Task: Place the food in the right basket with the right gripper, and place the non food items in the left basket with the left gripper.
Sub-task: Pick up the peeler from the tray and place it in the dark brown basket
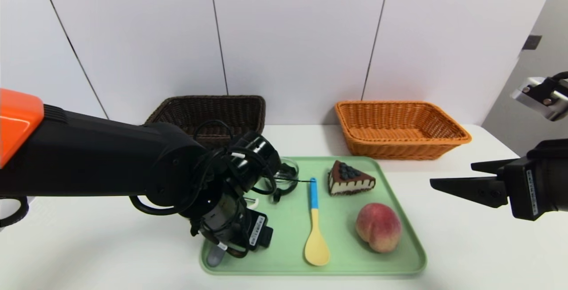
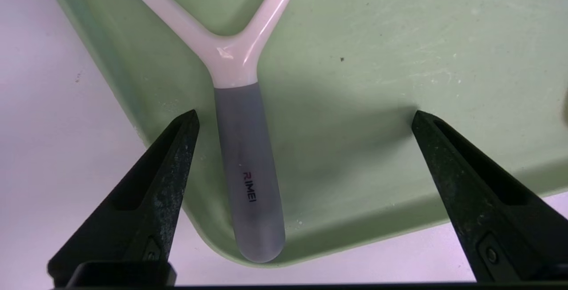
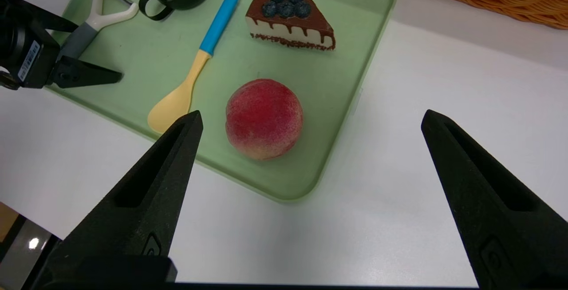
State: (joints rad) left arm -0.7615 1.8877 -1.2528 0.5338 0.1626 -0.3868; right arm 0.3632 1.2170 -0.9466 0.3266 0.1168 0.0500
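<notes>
My left gripper will next grab the peeler by the straight sides of its grey handle (image 2: 246,170), since its white arms fork apart at a slope.
On the green tray (image 1: 288,241) lie a pink-red peach (image 1: 378,228), a chocolate cake wedge (image 1: 350,178), a yellow spoon with a blue handle (image 1: 316,228) and a glass cup (image 1: 287,172) that my left wrist half hides. My left gripper (image 2: 305,114) is open and points down over the tray's near left corner. The peeler's grey handle (image 2: 246,170) lies between its fingers, close to one of them and untouched. My right gripper (image 1: 452,174) hangs open and empty above the table, right of the tray, with the peach (image 3: 264,119) ahead of it.
The dark brown left basket (image 1: 213,112) stands behind the tray's left end, the light orange right basket (image 1: 399,128) behind its right end, both against the white wall. The white table (image 1: 466,245) runs to its right edge near my right arm.
</notes>
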